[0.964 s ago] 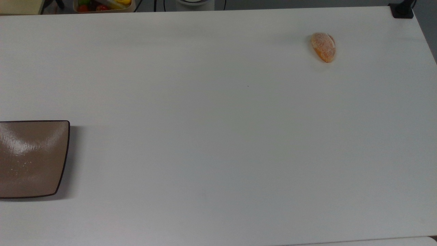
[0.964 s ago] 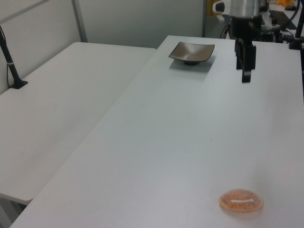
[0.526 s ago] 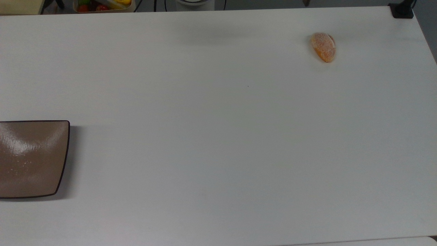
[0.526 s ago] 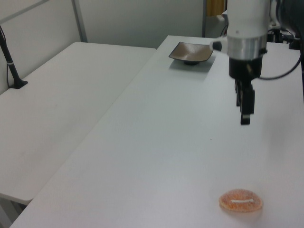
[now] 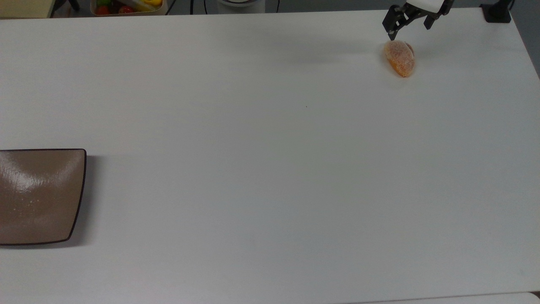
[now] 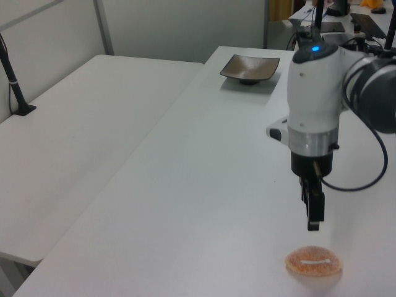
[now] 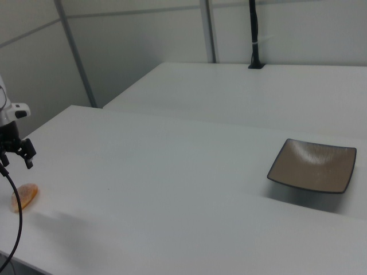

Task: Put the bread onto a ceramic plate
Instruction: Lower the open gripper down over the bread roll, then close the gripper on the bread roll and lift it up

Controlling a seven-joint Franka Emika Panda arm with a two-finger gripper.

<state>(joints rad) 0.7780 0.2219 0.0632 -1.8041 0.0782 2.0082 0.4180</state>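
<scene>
The orange-tan bread needs to be grabbed by its plump middle next. Then my gripper can put it on the ceramic plate.
The bread is a small orange-tan bun lying on the white table near the top view's upper right. My gripper hangs open just above and behind it, with one black finger on each side of empty air. In the left view the gripper points down a short way above the bread. The right view has the gripper over the bread at its left edge. The brown ceramic plate sits empty at the top view's left edge, far from the bread, and is also seen as the plate and the plate.
A container of colourful food stands beyond the table's far edge in the top view. A black clamp sits on the table's upper right corner. A second white table adjoins in the left view, with a black post.
The arm has come from beyond the table's far edge to the bread and come down. It has entered the top view's upper right. Bread and plate have not moved.
</scene>
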